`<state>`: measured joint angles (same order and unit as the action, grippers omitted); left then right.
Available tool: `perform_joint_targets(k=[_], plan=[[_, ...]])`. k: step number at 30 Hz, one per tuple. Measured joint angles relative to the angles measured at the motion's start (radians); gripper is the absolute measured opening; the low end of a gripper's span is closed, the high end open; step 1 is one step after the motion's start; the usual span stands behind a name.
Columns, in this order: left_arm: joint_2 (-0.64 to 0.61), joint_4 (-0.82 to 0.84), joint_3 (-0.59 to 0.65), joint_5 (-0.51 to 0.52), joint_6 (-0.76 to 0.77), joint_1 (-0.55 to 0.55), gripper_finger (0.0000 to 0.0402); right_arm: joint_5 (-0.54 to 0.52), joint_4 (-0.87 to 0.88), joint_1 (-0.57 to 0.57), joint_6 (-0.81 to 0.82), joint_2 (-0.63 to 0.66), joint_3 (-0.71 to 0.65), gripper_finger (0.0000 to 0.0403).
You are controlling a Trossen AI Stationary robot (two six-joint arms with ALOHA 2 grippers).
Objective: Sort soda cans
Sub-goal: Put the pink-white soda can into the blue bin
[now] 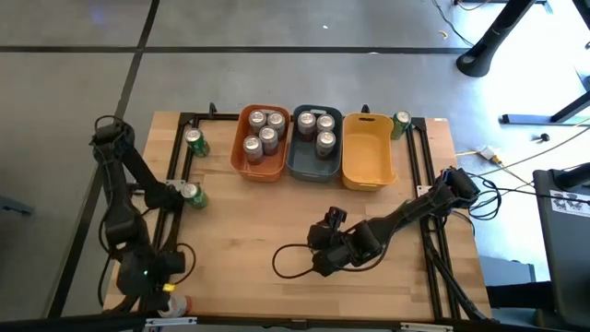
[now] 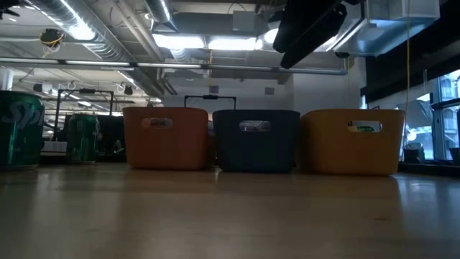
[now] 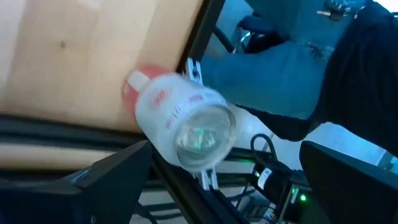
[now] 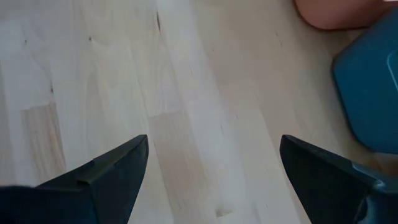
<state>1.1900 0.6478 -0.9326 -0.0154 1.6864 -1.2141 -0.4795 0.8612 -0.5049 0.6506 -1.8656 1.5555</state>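
Note:
The robot's left gripper should next grab the can by its body (image 3: 171,112), so that the red-and-white can gets sorted into the grey-blue bin.
In the high view, several silver-topped cans stand in the orange bin (image 1: 261,143) and three in the grey-blue bin (image 1: 315,146). The yellow bin (image 1: 367,155) holds none. Green cans stand upright on the table at the left (image 1: 194,141), nearer left (image 1: 192,195) and beside the yellow bin's far right corner (image 1: 401,124). My left gripper (image 1: 171,277) is open at the table's near left corner. Its fingers are above a white cylinder with a red end (image 3: 180,121) standing upright there. My right gripper (image 4: 214,140) is open above bare wood, near of the bins.
A black metal frame (image 1: 175,157) runs along the table's left, far and right edges. A dark cable (image 1: 290,263) loops on the wood beside my right gripper. The two left green cans (image 2: 18,129) show at the left of the low view. Bare wood lies near of the bins.

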Motion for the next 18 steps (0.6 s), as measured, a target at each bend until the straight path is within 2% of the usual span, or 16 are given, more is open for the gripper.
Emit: perform_joint_targets(k=[9,18], plan=[[0.107,0.022,-0.033,0.012,0.010,-0.020,0.0398,0.000,0.001,0.001,0.000,-0.021,0.000,0.0360],[0.121,0.009,-0.034,0.045,0.011,-0.049,0.0398,0.027,0.001,0.001,-0.001,-0.063,0.000,0.0360]])
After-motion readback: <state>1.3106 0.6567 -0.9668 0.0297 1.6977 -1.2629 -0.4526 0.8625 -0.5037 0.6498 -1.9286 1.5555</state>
